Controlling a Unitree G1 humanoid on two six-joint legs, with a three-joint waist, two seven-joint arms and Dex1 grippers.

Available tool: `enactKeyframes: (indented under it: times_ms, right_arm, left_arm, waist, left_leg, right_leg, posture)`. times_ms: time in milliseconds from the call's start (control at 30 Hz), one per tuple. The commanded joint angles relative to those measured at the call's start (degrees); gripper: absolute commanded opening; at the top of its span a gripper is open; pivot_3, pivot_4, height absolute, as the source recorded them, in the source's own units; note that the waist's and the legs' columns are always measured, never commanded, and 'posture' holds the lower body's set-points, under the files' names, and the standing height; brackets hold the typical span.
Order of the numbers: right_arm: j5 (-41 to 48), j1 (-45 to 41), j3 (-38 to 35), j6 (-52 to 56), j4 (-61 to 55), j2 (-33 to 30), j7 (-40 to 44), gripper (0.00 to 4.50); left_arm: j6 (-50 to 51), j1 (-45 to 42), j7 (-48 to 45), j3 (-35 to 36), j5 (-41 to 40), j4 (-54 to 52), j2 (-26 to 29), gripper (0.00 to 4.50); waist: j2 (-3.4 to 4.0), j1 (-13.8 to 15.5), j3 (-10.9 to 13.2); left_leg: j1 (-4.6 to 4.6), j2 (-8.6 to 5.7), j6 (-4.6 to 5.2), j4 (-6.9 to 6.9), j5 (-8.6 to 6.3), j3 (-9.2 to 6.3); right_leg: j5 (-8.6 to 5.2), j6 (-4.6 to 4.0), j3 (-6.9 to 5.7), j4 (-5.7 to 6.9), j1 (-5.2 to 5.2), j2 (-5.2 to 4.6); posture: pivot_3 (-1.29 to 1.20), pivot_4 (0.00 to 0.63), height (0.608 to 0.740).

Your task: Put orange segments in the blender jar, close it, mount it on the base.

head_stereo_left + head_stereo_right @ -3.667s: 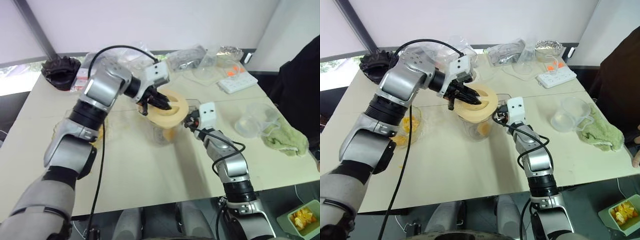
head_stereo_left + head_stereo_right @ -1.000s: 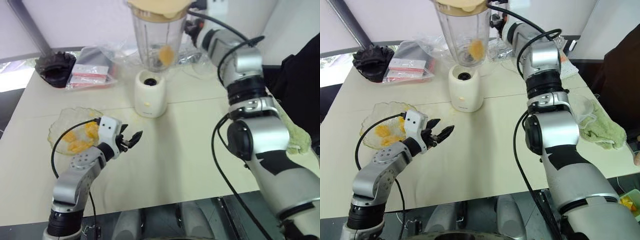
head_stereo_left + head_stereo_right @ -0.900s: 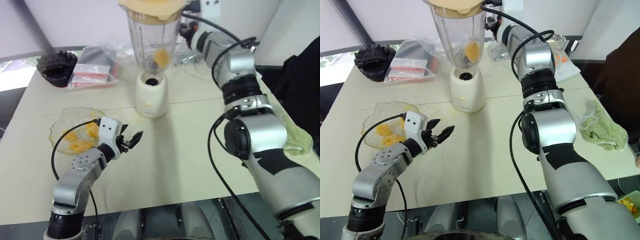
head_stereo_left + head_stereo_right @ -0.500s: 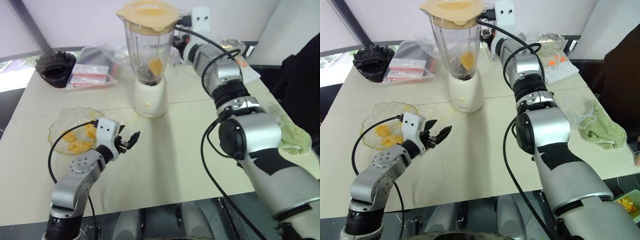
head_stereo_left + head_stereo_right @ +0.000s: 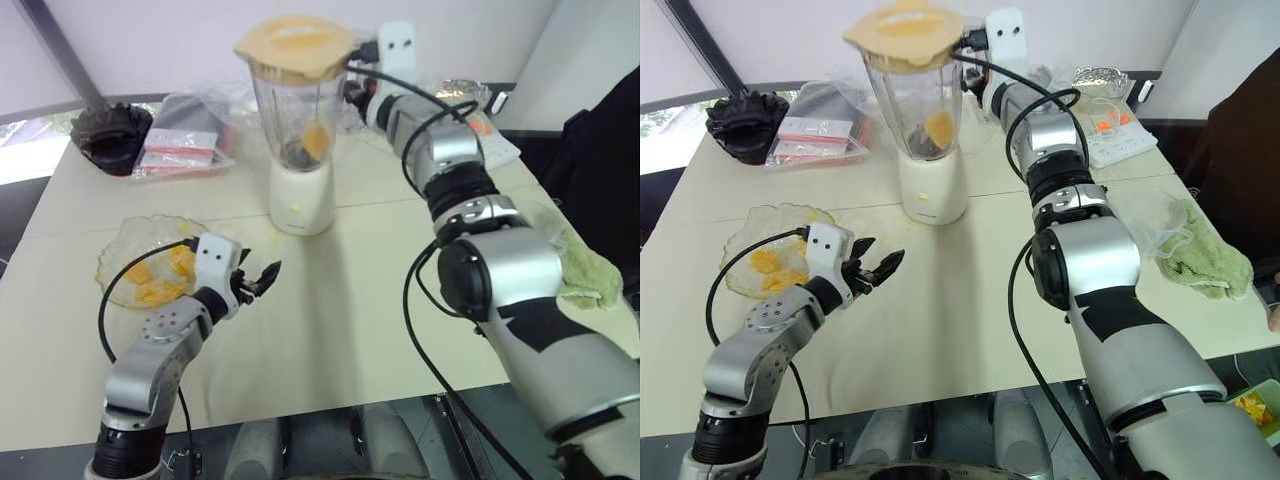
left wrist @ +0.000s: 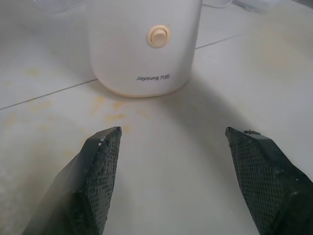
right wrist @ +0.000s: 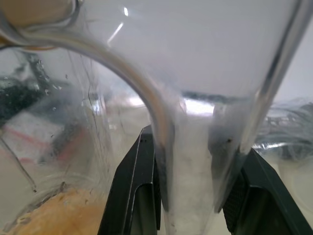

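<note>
The jar's bottom (image 5: 300, 158) sits on top of the cream-white base, so the jar would stand there and it is now time for my right gripper to open.
The blender jar (image 5: 293, 110), clear and capped with a cream lid (image 5: 295, 42), stands with its bottom on the top of the cream-white base (image 5: 301, 198), leaning slightly. One orange segment (image 5: 315, 140) shows inside it. My right gripper (image 7: 195, 186) is shut on the jar's handle (image 7: 161, 127) from the right, a finger on each side. My left gripper (image 5: 262, 279) hovers low over the table in front of the base (image 6: 142, 44), open and holding nothing. More orange segments (image 5: 158, 279) lie in a wavy clear dish (image 5: 118, 250) to its left.
A black object (image 5: 115, 138) and plastic bags with packets (image 5: 185, 145) lie at the back left. A power strip (image 5: 1120, 145) and a foil tray (image 5: 1098, 80) sit at the back right. A clear bowl (image 5: 1152, 215) and a green cloth (image 5: 1210, 262) lie at the right.
My right arm has lifted the jar from the table up onto the top of the base. My left gripper has stayed where it was over the table, open.
</note>
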Motion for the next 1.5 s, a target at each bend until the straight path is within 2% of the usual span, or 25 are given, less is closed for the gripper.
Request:
enactKeyframes:
  times_ms: [33, 467, 533, 567, 700, 867, 1000, 1100, 1233, 1367, 1500]
  right_arm:
    - [-0.7, -1.2, 0.5, 0.1, -2.4, -0.4, 0.4, 0.95]
    - [-0.8, 0.5, 0.4, 1.7, -2.3, 0.1, 0.4, 0.95]
    - [-0.6, 0.6, 0.2, 1.9, -2.3, 0.1, 0.6, 2.00]
    - [-0.5, 0.6, 0.2, 2.0, -2.3, 0.1, 0.7, 2.31]
    - [-1.2, 1.2, 0.7, 1.8, -2.9, -0.1, 0.7, 4.43]
    - [-3.2, 4.3, 2.5, 1.0, -4.7, -1.0, 1.0, 4.43]
    - [-4.3, 11.0, 4.6, 3.1, -11.2, -2.6, 4.5, 4.43]
    - [-2.6, 21.9, 6.6, 8.0, -25.5, -5.4, 12.5, 4.43]
    - [4.8, 38.6, 7.4, 16.9, -52.8, -12.8, 25.9, 4.43]
    - [14.6, 46.3, 3.3, 21.6, -70.0, -21.6, 36.7, 4.43]
    - [21.7, 50.3, -1.1, 26.4, -78.2, -29.9, 42.6, 4.43]
  left_arm:
    - [-1.4, -0.5, -0.1, -0.1, 0.4, -1.2, 0.3, 3.52]
    - [-0.8, -0.4, -0.2, 0.1, 0.3, -1.5, 0.8, 3.52]
    - [-0.7, -0.4, -0.3, 0.1, 0.2, -1.5, 0.9, 3.55]
    - [-0.7, -0.5, -0.3, 0.2, 0.1, -1.4, 1.0, 3.55]
    - [-0.6, -0.6, -0.3, 0.0, 0.1, -1.5, 0.9, 3.55]
    - [-0.7, -0.8, -0.7, -0.1, -0.4, -1.4, 0.8, 3.55]
    - [-0.3, -1.3, -0.8, 0.4, -1.4, -1.4, 0.4, 3.55]
    - [0.3, -1.3, -0.8, 1.6, -2.9, -2.1, 0.2, 3.55]
    - [0.2, -1.0, -1.0, 2.6, -3.5, -3.4, 1.3, 3.55]
    - [1.3, -0.9, 0.1, 5.2, -4.8, -5.4, 1.8, 3.55]
    - [4.0, -0.4, 0.9, 7.3, -6.9, -8.7, 2.7, 3.55]
  waist:
    - [-0.03, 0.0, 0.0]
    - [-0.02, 0.0, 0.0]
    - [-0.02, 0.0, 0.0]
    - [-0.02, 0.0, 0.0]
    - [-0.02, -0.1, 0.0]
    - [-0.02, -0.5, 0.0]
    - [-0.03, -0.1, 0.0]
    - [-0.04, 0.3, 0.0]
    - [-0.01, 0.5, 0.0]
    - [0.01, 0.0, 0.0]
    - [-0.09, 0.1, 0.0]
  left_leg:
    - [0.00, 0.00, 0.00, -0.01, 0.00, -0.01]
    - [0.01, 0.00, -0.01, -0.01, 0.00, -0.02]
    - [0.01, 0.00, -0.01, -0.01, 0.00, -0.01]
    - [0.01, 0.00, -0.01, -0.01, 0.00, -0.01]
    - [0.01, 0.00, -0.01, 0.00, 0.01, -0.01]
    - [0.02, 0.02, -0.01, -0.02, 0.01, -0.02]
    - [0.02, 0.01, -0.02, 0.00, 0.01, -0.04]
    - [0.01, 0.01, -0.02, 0.02, 0.01, -0.08]
    - [-0.02, 0.00, -0.02, 0.02, 0.01, -0.09]
    - [0.03, 0.00, -0.02, 0.10, 0.01, -0.03]
    - [0.29, 0.12, -0.02, 0.23, 0.01, -0.12]
  right_leg:
    - [0.00, 0.00, 0.00, 0.00, 0.00, -0.01]
    - [0.00, 0.00, -0.01, 0.00, 0.01, -0.02]
    - [0.00, 0.00, -0.01, 0.00, 0.01, -0.02]
    - [0.00, 0.00, -0.01, 0.00, 0.01, -0.02]
    - [0.00, 0.00, -0.01, 0.02, 0.01, -0.01]
    - [0.01, 0.00, -0.01, 0.03, -0.01, 0.03]
    - [0.01, 0.00, -0.02, 0.04, 0.02, 0.02]
    - [0.00, 0.01, -0.02, 0.02, 0.05, -0.01]
    - [0.00, 0.04, -0.03, 0.00, 0.07, -0.04]
    - [0.01, 0.04, 0.00, 0.03, 0.05, -0.02]
    - [-0.13, -0.21, 0.00, 0.02, 0.38, 0.32]
  posture:
    - [0.00, 0.150, 0.740]
    - [0.00, 0.150, 0.740]
    - [0.00, 0.150, 0.740]
    - [0.00, 0.150, 0.740]
    - [0.00, 0.150, 0.740]
    - [0.00, 0.150, 0.740]
    - [0.00, 0.150, 0.740]
    - [0.00, 0.150, 0.740]
    - [0.00, 0.150, 0.740]
    - [0.00, 0.150, 0.740]
    - [0.00, 0.150, 0.740]
